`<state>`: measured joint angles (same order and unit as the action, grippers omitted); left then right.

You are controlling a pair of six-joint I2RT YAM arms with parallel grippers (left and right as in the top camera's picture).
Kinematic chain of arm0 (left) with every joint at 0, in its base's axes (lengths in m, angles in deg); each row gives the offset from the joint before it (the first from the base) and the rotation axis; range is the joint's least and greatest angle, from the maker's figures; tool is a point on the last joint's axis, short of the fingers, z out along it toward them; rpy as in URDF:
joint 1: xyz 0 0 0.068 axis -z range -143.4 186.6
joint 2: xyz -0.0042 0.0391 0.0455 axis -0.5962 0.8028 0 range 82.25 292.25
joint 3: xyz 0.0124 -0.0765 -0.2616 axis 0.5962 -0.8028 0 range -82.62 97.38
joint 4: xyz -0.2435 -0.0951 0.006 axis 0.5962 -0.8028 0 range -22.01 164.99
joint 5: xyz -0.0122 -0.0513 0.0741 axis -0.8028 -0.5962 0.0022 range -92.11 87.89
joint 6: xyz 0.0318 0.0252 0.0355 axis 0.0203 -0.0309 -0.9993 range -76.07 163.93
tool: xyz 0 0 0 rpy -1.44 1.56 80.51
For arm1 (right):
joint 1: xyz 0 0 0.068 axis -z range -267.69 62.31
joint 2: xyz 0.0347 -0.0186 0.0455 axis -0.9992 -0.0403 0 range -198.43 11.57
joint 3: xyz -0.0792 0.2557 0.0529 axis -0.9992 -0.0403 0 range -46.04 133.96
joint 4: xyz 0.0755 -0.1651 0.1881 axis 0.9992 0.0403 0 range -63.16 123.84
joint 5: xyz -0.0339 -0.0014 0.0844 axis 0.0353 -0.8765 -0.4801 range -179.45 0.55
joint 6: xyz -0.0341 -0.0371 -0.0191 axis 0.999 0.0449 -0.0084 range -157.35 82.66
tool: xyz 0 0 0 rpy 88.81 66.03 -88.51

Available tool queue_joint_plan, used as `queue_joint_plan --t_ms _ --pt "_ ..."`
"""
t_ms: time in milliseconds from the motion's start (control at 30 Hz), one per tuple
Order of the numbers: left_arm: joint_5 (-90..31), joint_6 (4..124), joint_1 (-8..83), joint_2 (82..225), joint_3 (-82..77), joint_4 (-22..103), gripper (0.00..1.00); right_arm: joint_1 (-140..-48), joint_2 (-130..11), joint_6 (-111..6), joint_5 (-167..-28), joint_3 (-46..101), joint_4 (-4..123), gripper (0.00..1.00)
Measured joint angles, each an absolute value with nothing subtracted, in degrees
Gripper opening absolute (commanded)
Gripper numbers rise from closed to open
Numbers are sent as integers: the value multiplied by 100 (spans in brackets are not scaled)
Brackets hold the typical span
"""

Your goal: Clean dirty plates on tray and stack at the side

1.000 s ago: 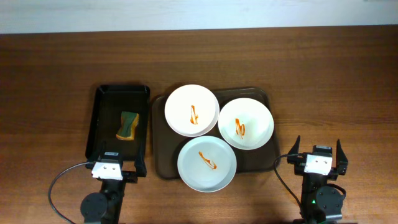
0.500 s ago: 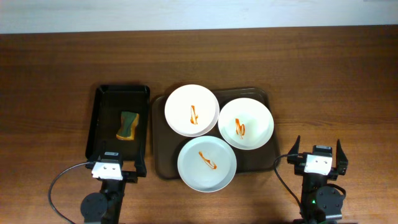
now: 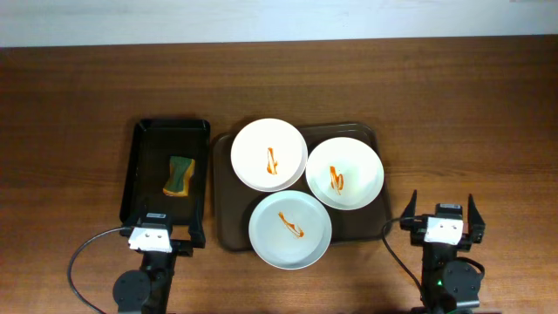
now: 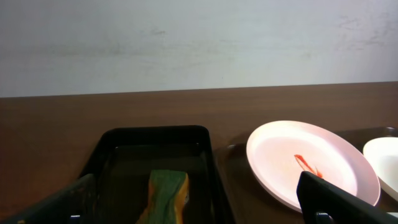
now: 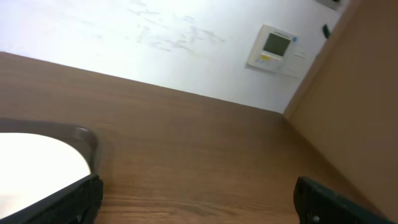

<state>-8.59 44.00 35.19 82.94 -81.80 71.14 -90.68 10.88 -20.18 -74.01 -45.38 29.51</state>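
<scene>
I will next grab the sponge across its middle (image 3: 180, 176) (image 4: 166, 201) with my left gripper by the long sides, leaving its ends free, to wipe plates clean.
Three white plates with orange sauce smears lie on a brown tray (image 3: 228, 235): one at the back left (image 3: 268, 154), one at the right (image 3: 344, 173), one at the front (image 3: 289, 229). A green and yellow sponge (image 3: 179, 175) lies in a black bin (image 3: 139, 174); it also shows in the left wrist view (image 4: 165, 194). My left gripper (image 3: 160, 228) is open and empty at the bin's near end. My right gripper (image 3: 442, 216) is open and empty over bare table, right of the tray. The left wrist view shows the back left plate (image 4: 311, 163).
The black bin (image 4: 118, 140) holds a thin film of water round the sponge. The right wrist view shows the tray's corner (image 5: 87, 134), a plate edge (image 5: 37, 155) and brown table (image 5: 199, 162) to the right.
The right gripper has shifted very slightly; the rest is unchanged.
</scene>
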Motion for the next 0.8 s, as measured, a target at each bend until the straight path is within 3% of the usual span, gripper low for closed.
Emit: queue_joint_plan --t_ms 200,400,800 --pt "-844 4409 3519 8313 -8099 6869 100 -9068 1088 -3620 -7853 -4518 3067 98" --pt "-833 4422 3519 9286 -7044 5623 100 -9068 651 -4612 -8450 -3250 5065 98" --pt "-927 4422 3519 13332 -3693 2729 100 -9068 -3703 -4831 -10284 201 7738 98"
